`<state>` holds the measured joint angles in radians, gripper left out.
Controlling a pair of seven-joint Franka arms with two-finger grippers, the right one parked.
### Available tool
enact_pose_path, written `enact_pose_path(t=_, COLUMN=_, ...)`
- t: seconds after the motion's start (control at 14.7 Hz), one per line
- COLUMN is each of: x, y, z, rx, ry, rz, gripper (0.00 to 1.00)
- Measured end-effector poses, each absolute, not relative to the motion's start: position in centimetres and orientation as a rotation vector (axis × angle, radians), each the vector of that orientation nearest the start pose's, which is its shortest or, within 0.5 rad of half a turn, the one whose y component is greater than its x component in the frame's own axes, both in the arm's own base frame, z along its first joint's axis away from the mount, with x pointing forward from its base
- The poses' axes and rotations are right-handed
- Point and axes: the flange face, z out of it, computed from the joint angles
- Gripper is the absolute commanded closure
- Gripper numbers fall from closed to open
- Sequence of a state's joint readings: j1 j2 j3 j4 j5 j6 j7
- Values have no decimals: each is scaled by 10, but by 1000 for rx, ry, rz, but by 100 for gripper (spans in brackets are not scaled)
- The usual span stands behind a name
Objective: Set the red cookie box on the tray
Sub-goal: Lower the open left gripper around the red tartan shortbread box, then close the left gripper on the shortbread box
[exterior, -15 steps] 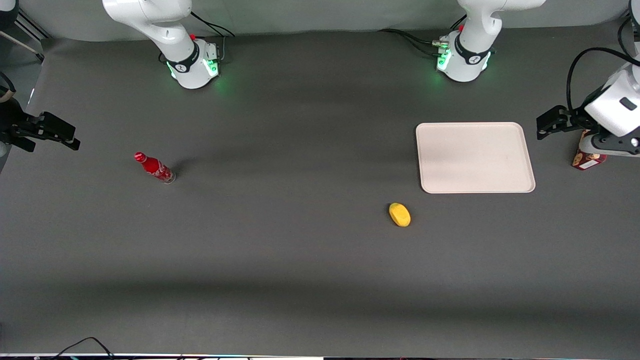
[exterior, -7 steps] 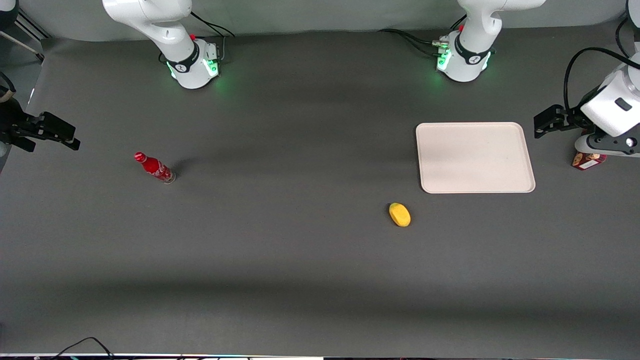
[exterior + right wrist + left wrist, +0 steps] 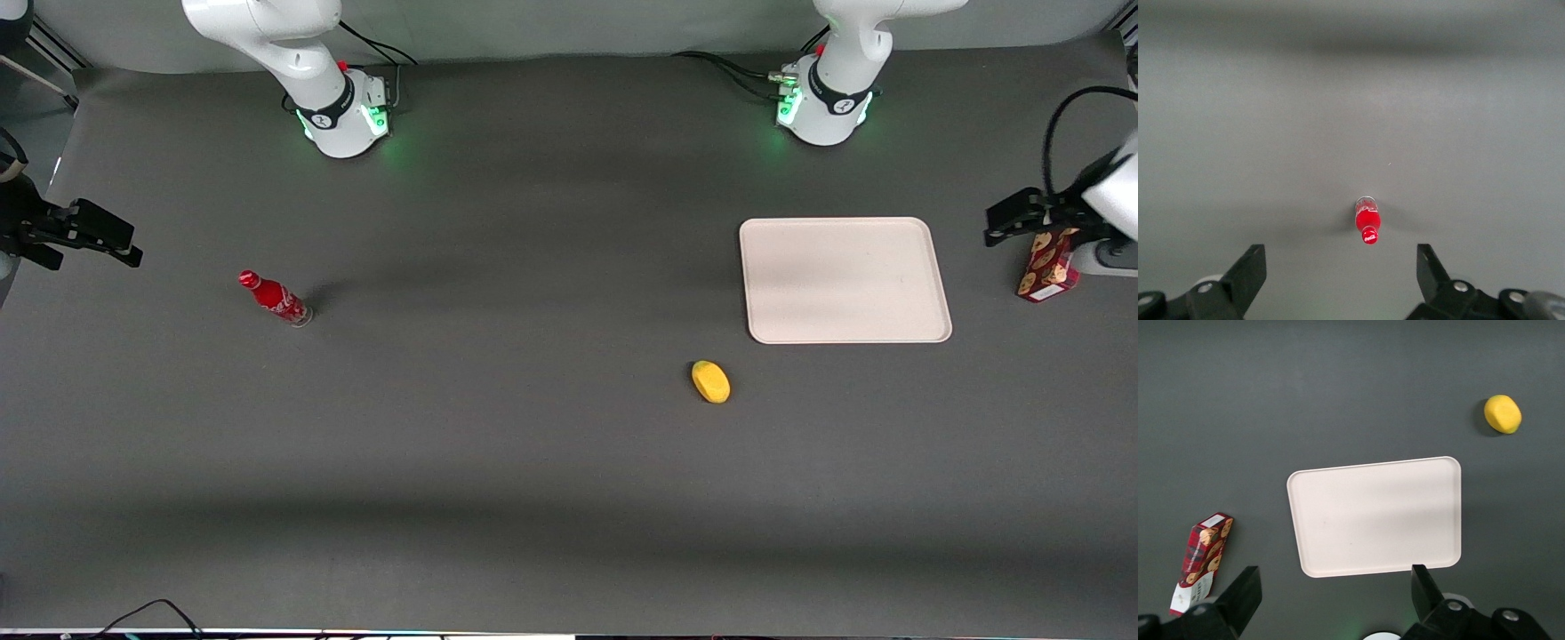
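The red cookie box needs to be placed on the tray [image 3: 1377, 517], so next the robot's left gripper will grab the box by its white-banded end [image 3: 1191, 592].
The red cookie box [image 3: 1046, 266] lies on its long side on the dark table beside the tray [image 3: 845, 280], toward the working arm's end of the table. It is dark red with cookie prints and a white label at its base, and it also shows in the left wrist view [image 3: 1203, 560]. The cream tray [image 3: 1375, 517] is bare. My left gripper [image 3: 1011, 220] hangs above the table, over the box's top edge and the gap between box and tray. Its fingers [image 3: 1241, 599] stand wide open with nothing between them [image 3: 1331, 597].
A yellow lemon-like object [image 3: 710, 381] lies on the table nearer the front camera than the tray, also seen from the left wrist [image 3: 1503, 414]. A red bottle [image 3: 274, 298] stands upright toward the parked arm's end.
My left arm's wrist has swung outward toward its own table end, uncovering more of the cookie box. Box, tray, lemon and bottle have not moved.
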<state>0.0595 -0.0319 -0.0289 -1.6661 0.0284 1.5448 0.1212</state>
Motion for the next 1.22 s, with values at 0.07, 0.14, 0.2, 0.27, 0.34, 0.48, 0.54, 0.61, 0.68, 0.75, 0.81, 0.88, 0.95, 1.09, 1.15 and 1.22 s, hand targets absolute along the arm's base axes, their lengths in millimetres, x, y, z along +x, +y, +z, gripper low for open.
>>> enact_pose_path(t=0.07, x=538, y=30, z=595, rx=-3113, ry=120, rz=144, gripper=0)
enact_pose_path(t=0.14, x=538, y=40, z=594, rx=-3114, ry=94, rz=146, gripper=0)
enact_pose_path(t=0.2, x=537, y=50, z=594, rx=-3114, ry=72, rz=148, gripper=0)
enact_pose_path(t=0.27, x=536, y=60, z=594, rx=-3114, ry=57, rz=149, gripper=0)
enact_pose_path(t=0.34, x=535, y=72, z=594, rx=-3116, ry=61, rz=151, gripper=0)
enact_pose_path(t=0.48, x=531, y=97, z=594, rx=-3120, ry=115, rz=153, gripper=0)
enact_pose_path(t=0.54, x=528, y=114, z=594, rx=-3122, ry=151, rz=155, gripper=0)
enact_pose_path(t=0.61, x=523, y=132, z=593, rx=-3124, ry=193, rz=157, gripper=0)
enact_pose_path(t=0.68, x=518, y=152, z=593, rx=-3127, ry=237, rz=159, gripper=0)
enact_pose_path(t=0.75, x=512, y=173, z=591, rx=-3129, ry=289, rz=162, gripper=0)
enact_pose_path(t=0.81, x=505, y=197, z=589, rx=-3129, ry=356, rz=167, gripper=0)
enact_pose_path(t=0.88, x=499, y=220, z=584, rx=-3127, ry=432, rz=170, gripper=0)
enact_pose_path(t=0.95, x=493, y=244, z=578, rx=-3123, ry=505, rz=166, gripper=0)
enact_pose_path(t=1.09, x=484, y=287, z=553, rx=-3116, ry=625, rz=150, gripper=0)
enact_pose_path(t=1.15, x=480, y=301, z=534, rx=-3114, ry=668, rz=147, gripper=0)
enact_pose_path(t=1.22, x=477, y=309, z=514, rx=-3111, ry=695, rz=160, gripper=0)
